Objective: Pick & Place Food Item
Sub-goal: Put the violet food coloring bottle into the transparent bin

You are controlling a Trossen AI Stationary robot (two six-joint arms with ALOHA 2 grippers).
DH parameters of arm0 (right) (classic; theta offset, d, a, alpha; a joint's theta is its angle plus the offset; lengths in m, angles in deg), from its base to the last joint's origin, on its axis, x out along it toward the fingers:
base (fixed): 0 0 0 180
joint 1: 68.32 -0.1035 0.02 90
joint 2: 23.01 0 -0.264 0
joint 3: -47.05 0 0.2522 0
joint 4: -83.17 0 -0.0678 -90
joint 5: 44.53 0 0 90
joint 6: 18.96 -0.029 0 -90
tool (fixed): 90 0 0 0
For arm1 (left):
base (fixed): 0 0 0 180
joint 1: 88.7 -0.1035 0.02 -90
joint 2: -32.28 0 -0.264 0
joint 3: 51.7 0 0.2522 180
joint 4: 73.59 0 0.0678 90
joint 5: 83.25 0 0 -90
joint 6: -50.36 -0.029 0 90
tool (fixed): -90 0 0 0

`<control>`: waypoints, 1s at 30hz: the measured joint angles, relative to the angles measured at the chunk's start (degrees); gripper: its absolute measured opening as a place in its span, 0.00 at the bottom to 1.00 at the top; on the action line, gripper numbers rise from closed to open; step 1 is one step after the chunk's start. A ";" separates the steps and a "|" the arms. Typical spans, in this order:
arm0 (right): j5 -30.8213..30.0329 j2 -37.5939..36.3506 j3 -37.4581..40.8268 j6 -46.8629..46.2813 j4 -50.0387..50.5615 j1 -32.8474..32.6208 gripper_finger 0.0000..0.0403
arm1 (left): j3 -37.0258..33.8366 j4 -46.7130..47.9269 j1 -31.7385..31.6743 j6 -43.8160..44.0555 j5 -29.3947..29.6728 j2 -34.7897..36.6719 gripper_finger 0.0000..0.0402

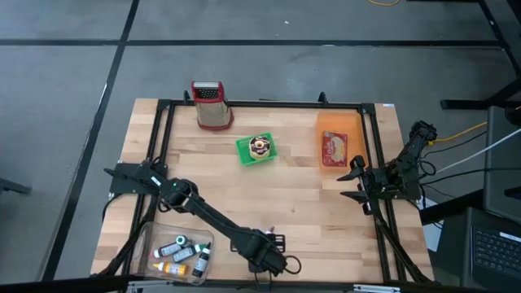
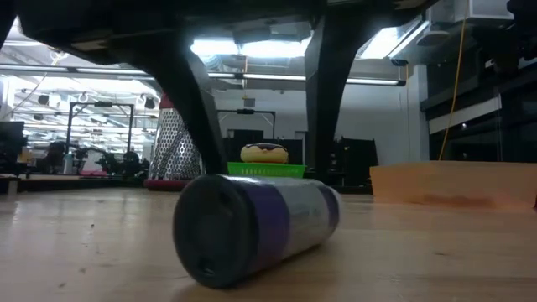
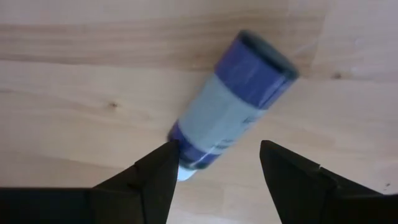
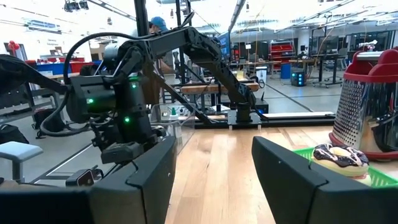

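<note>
My left gripper grabs the violet-and-grey bottle by its shoulder (image 3: 193, 149) next, to put it into the clear bin with the other bottles.
A violet-and-grey bottle (image 3: 233, 93) with a dark base lies on its side on the wooden table (image 1: 309, 220), close to the near edge; the low view shows the bottle (image 2: 252, 222) up close. My left gripper (image 3: 214, 146) hangs open over it, pointing steeply down, with one finger on each side of the bottle's lower end. From above, the left gripper (image 1: 273, 259) hides the bottle. A doughnut (image 1: 260, 146) sits on a green tray (image 1: 244, 155) far back at the middle. My right gripper (image 1: 352, 181) waits open at the right edge. My left gripper stands over the lying bottle with its fingers apart. One fingertip (image 3: 163, 155) shows right against the bottle's lower end (image 3: 186, 140); whether it touches I cannot tell. The bottle rests along its side on the table.
A clear bin (image 1: 155, 244) with several small bottles stands at the near left corner. A metal grater with red trim (image 1: 210, 104) is at the far edge, and a red packet (image 1: 335, 140) lies at the far right. A black frame (image 1: 260, 103) runs round the table.
</note>
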 joint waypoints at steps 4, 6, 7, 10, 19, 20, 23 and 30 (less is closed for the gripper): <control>0.00 0.00 -0.01 -0.04 0.00 -0.02 0.53 | 0.00 -0.08 -0.07 0.33 -1.04 -0.42 0.55; 0.00 0.00 -0.01 -0.04 0.02 0.00 0.53 | 0.00 -0.67 -0.08 -0.39 -1.14 -0.76 0.55; 0.00 0.00 0.01 -0.04 0.00 -0.02 0.53 | 0.00 -0.99 -0.08 -0.91 -1.04 -1.01 0.55; 0.00 0.00 0.01 -0.04 0.00 -0.02 0.53 | -0.10 -0.65 -0.04 -1.18 -1.01 -1.35 0.55; 0.00 0.00 0.01 -0.22 0.02 0.00 0.53 | 0.02 -1.99 -0.08 1.88 -2.34 -3.50 0.52; 0.00 0.00 -0.01 -0.22 -0.02 -0.02 0.53 | 0.02 -2.16 -0.08 2.77 -2.32 -3.50 0.50; 0.01 0.00 -0.01 -0.20 -0.01 0.00 0.53 | 0.02 -2.16 -0.20 5.44 -1.73 -3.50 0.44; 0.00 0.00 0.01 -0.22 0.02 0.00 0.53 | 0.77 -0.50 -0.62 13.27 5.85 -3.76 0.23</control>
